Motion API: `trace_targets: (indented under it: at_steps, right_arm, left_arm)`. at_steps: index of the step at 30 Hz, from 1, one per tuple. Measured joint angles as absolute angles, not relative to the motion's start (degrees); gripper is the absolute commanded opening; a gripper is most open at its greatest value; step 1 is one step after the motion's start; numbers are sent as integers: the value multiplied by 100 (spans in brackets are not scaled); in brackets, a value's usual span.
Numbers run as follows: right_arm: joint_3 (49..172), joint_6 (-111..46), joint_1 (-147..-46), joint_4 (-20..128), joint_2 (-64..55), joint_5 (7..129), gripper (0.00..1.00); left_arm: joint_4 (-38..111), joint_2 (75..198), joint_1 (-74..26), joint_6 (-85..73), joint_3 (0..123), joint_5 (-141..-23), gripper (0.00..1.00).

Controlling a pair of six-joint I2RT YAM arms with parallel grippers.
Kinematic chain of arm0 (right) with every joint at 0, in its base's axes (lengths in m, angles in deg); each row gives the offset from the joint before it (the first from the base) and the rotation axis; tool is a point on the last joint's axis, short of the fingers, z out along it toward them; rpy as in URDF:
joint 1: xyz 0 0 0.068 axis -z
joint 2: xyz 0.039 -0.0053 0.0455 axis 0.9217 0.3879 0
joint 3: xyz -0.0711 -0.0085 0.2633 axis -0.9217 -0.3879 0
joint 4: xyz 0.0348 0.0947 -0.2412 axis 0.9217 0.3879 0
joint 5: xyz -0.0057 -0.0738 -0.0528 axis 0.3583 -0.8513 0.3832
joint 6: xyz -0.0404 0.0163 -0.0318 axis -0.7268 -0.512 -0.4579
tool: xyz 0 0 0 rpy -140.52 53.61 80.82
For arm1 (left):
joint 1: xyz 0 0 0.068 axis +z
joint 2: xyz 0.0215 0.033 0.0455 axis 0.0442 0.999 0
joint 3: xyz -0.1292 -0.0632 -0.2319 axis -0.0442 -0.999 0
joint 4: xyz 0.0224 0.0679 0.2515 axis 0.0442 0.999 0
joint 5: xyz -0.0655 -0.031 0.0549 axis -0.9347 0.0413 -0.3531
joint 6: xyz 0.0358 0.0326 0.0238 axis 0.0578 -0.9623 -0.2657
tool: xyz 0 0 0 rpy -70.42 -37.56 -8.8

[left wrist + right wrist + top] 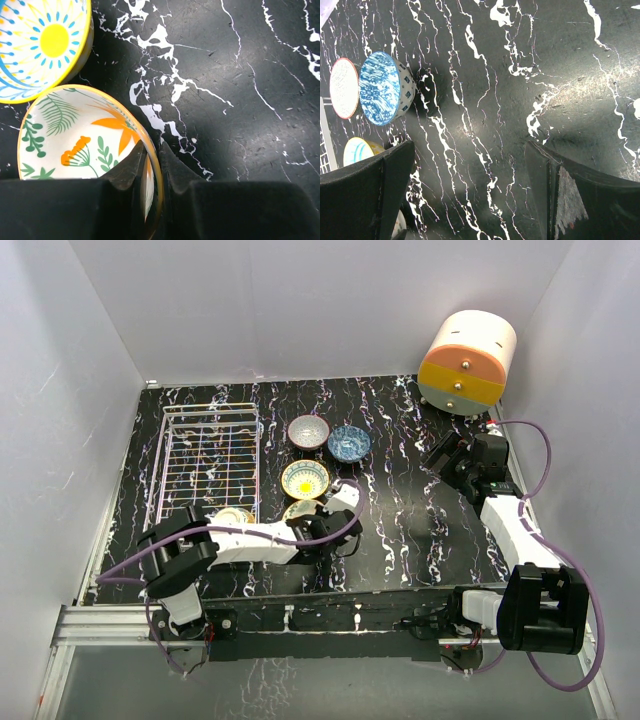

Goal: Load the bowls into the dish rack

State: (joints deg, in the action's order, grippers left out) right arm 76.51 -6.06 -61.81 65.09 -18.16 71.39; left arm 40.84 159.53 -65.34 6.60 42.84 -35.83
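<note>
My left gripper has its fingers shut with the floral bowl's rim between them. The orange-yellow floral bowl point(75, 135) would come up too if I lifted the gripper now.
The white wire dish rack point(208, 465) lies at the left of the table with a bowl in it. A grey bowl point(308, 431), a blue bowl point(349, 443) and a yellow-rimmed blue bowl point(305, 479) stand to its right. My left gripper point(154, 155) is shut on the rim of the orange-yellow floral bowl point(75, 135), one finger inside and one outside. The yellow-rimmed bowl point(40, 45) is just beyond it. The bowl point(235, 516) in the rack shows partly behind the left arm by the rack's near corner. My right gripper point(470, 150) is open and empty over bare table, right of the blue bowl point(382, 87).
A cream-orange-yellow chest of small drawers point(467, 362) stands at the back right corner. White walls close in the table on three sides. The right arm's cable loops along the right edge.
</note>
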Motion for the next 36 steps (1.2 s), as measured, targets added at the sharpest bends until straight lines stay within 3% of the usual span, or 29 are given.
trace_targets:
  at_steps: [5,17,36]
  right_arm:
    - [7651,-606,-6177,6507,-1816,7139,95]
    - [7651,-604,-6144,6507,-1816,7148,95]
    - [7651,-580,-6139,6509,-1823,7303,95]
  left_arm:
    - [4532,15621,-6561,964,4387,-4149,0]
    - [4433,13540,-6524,1045,4682,-5159,0]
    - [3102,12131,-2222,1462,3865,-7052,0]
